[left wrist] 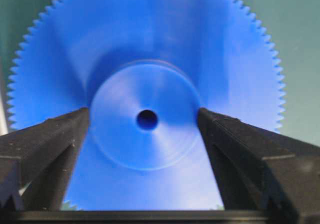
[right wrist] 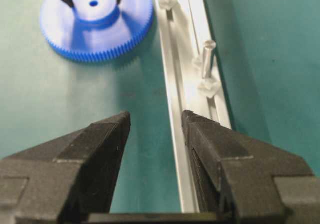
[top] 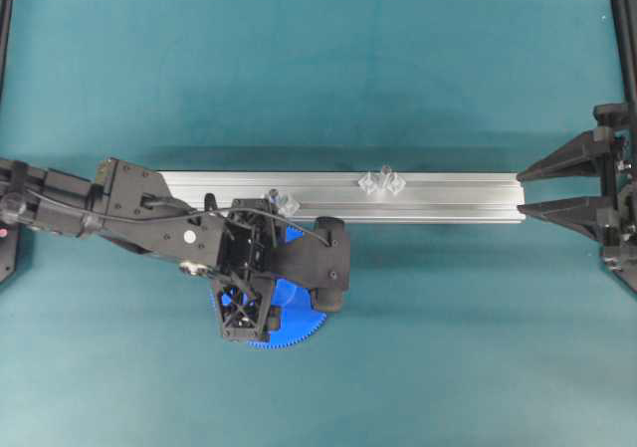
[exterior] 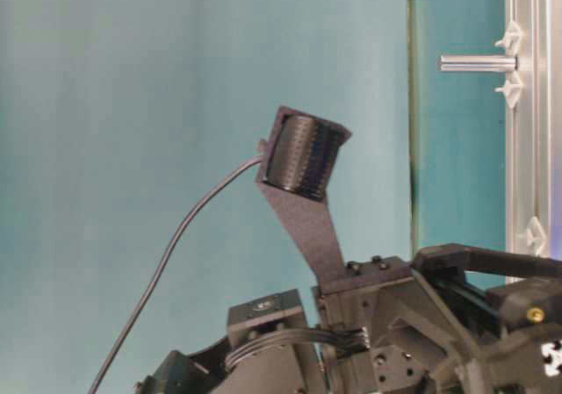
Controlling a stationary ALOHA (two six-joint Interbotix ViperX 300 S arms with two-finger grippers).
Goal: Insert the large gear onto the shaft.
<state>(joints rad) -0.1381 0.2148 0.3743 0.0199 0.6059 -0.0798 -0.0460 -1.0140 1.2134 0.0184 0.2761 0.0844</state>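
My left gripper already holds the gear's raised middle [left wrist: 146, 115] and should carry it over to the rail next, to fit the large gear onto the shaft.
The large gear [left wrist: 150, 44] lies flat on the teal mat, a bright-blue toothed disc with a raised hub and a small centre hole; it also shows under the left arm [top: 294, 323] and far off in the right wrist view [right wrist: 95, 29]. My left gripper [left wrist: 144, 112] points down over it, closed on the hub, one finger against each side of the hub; it holds the gear. The shaft [top: 385, 175] stands upright in its clear mount on the rail [right wrist: 207, 59]. My right gripper [top: 520, 192] hovers open at the rail's right end, holding nothing [right wrist: 155, 116].
The long silver aluminium rail [top: 438, 198] runs left to right across the middle of the mat. A second clear mount [top: 284, 205] sits on it beside the left wrist. Black frame posts stand at the left and right edges.
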